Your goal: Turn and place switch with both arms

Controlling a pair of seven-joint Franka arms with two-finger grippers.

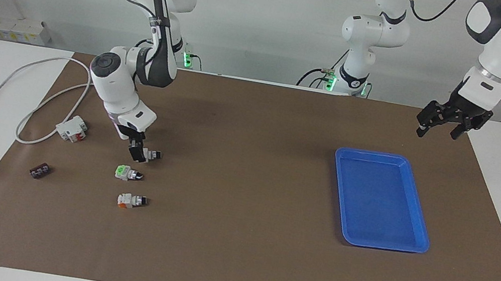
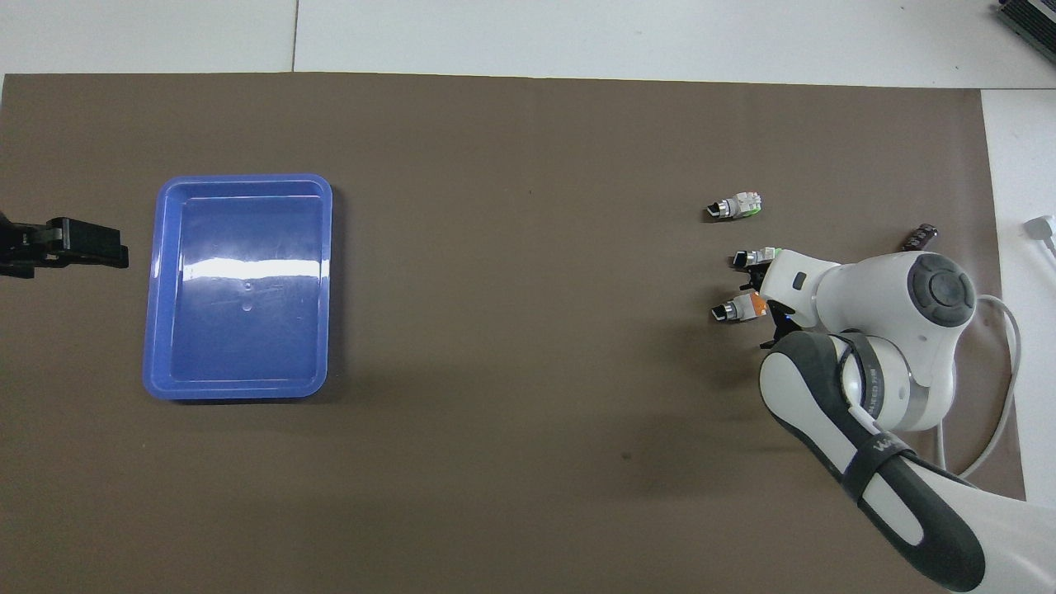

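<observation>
My right gripper next needs to grab the switch by the flat sides of its orange block (image 2: pixel 754 304), because the switch's knob and collar (image 2: pixel 725 312) are round.
The switch (image 1: pixel 153 154) lies on the brown mat, the nearest to the robots of three in a row; from overhead its black knob, silver collar and orange block show (image 2: pixel 736 310). My right gripper (image 1: pixel 138 152) is low at its block end, open, one finger on each side of the block (image 2: pixel 764 304); I cannot tell whether the fingers touch it. My left gripper (image 1: pixel 437 132) hangs open and waits above the mat's edge at the left arm's end (image 2: pixel 87 252), beside the blue tray (image 1: pixel 373 154).
A like switch with a bright green block (image 1: pixel 125 172) and a mostly white one with an orange corner (image 1: pixel 131 200) lie farther out. A white breaker (image 1: pixel 72 128), a grey cable (image 1: pixel 12 75) and a small dark part (image 1: pixel 39 171) lie at the right arm's end. The tray (image 2: pixel 247 178) holds nothing.
</observation>
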